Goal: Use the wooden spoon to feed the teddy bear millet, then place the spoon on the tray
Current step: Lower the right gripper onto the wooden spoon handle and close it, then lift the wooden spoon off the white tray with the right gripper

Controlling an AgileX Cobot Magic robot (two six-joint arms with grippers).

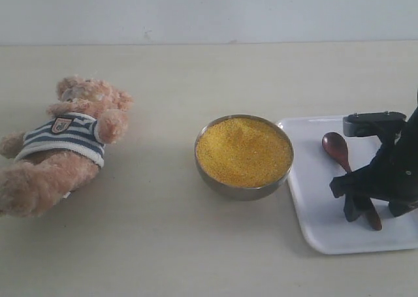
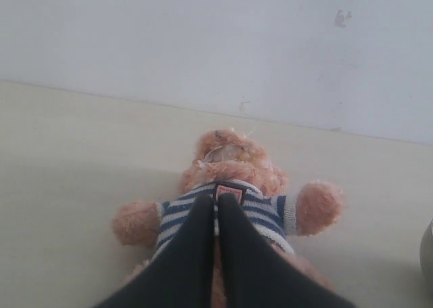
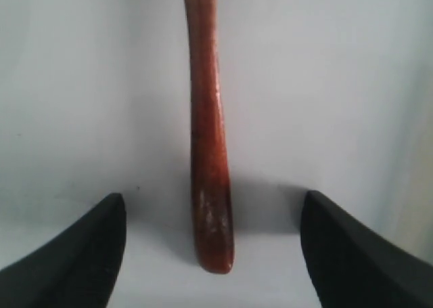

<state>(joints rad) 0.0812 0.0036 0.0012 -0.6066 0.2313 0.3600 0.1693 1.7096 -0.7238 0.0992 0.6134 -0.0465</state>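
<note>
My right gripper, low around the spoon's handle end at the tray, should close. Closing now would catch it.
The teddy bear lies on its back at the left of the table, striped shirt up. In the left wrist view my left gripper is shut and empty, its tips in line with the teddy bear's chest badge. The millet fills a round steel bowl in the middle. The wooden spoon lies flat on the white tray at the right. My right gripper stands open over the spoon's handle end. Both fingers sit well clear of the wooden spoon's handle on the tray.
A pale wall closes off the back of the table. The bowl's rim nearly touches the tray's left edge. Bare tabletop lies between the bear and the bowl.
</note>
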